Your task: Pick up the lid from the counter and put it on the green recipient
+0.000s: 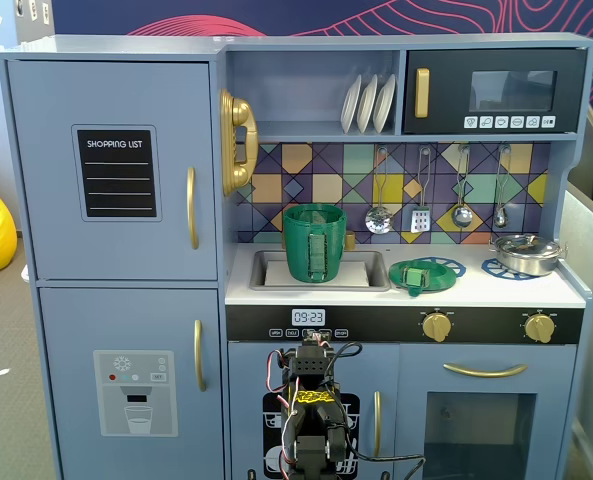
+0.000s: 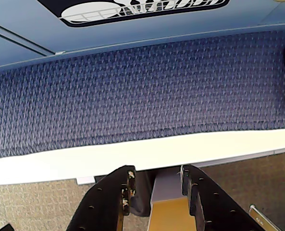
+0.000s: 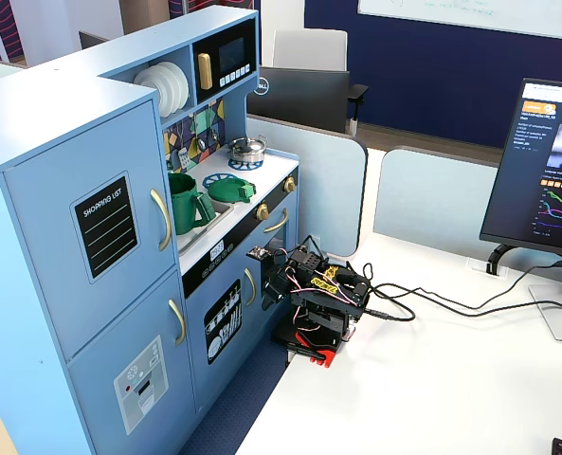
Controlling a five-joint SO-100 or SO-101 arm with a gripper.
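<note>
My gripper grabs the green lid by its pale green block handle next, to put the lid on the green pot.
The green lid lies flat on the white counter, over the left blue burner ring, handle up. It also shows in the other fixed view. The tall green pot stands upright in the sink, ribbed handle facing front; it also shows in the other fixed view. My arm is folded low in front of the kitchen, well below the counter. In the wrist view my gripper is open and empty, pointing down at the white table edge and blue carpet. Lid and pot are out of the wrist view.
A shiny steel pot sits on the right burner. Utensils hang above the counter on the tiled wall. The arm's base stands on a white table with cables and a monitor at the right.
</note>
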